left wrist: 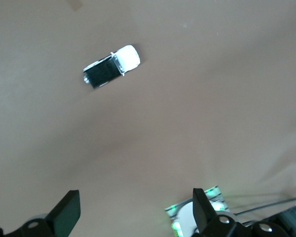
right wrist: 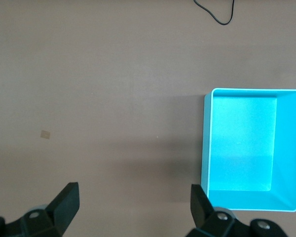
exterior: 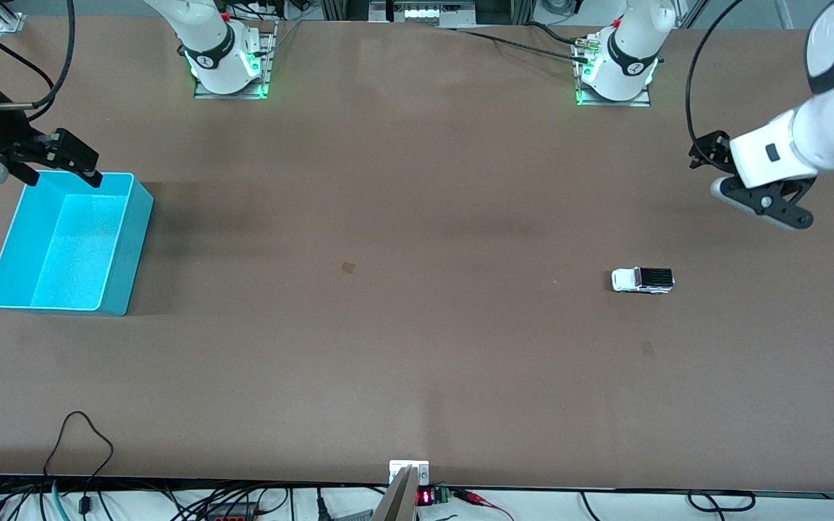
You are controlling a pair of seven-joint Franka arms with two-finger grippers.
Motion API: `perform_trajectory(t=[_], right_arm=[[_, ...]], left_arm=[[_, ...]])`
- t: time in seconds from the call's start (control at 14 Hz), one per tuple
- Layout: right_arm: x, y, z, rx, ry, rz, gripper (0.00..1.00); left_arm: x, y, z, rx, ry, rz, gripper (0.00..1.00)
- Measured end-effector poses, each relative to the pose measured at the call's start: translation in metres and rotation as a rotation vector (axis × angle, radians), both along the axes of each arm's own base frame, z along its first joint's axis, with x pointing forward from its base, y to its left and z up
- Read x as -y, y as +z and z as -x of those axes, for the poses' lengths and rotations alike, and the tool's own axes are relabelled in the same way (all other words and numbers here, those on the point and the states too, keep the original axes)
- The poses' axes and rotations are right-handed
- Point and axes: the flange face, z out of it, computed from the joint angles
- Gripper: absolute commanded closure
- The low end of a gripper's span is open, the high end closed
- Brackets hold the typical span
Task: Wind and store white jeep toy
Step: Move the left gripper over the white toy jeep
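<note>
The white jeep toy (exterior: 642,280) needs to be wound and stored, so my left gripper needs to grab it next by its black rear section (exterior: 655,277).
The white jeep toy (exterior: 642,280), tiny with a black roof panel, stands on the brown table toward the left arm's end; it also shows in the left wrist view (left wrist: 112,66). My left gripper (exterior: 715,171) hangs open and empty in the air over the table near that end, apart from the jeep (left wrist: 135,197). The cyan bin (exterior: 132,242) stands empty at the right arm's end, and shows in the right wrist view (right wrist: 205,143). My right gripper (exterior: 62,178) is open and empty over the bin's edge farthest from the front camera (right wrist: 134,191).
Two small tape marks (exterior: 348,267) (exterior: 647,348) lie on the table. A black cable loop (exterior: 85,433) lies near the table's front edge. The arm bases (exterior: 229,69) (exterior: 614,76) stand along the edge farthest from the front camera.
</note>
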Motion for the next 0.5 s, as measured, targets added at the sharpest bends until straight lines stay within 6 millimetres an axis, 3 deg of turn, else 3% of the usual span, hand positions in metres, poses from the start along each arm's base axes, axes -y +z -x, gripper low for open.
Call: perform_trajectory(t=[0.21,0.5], right_arm=[[-0.002,0.0,0.0,0.0,0.003,0.0,0.0],[-0.009,0.0,0.001,-0.001,0.018,0.0,0.0]], left_arm=[[-0.008,-0.046,-0.021,0.001,-0.17,0.064,0.0],[-0.012,-0.106,-0.029,0.065,-0.407,0.123,0.0]])
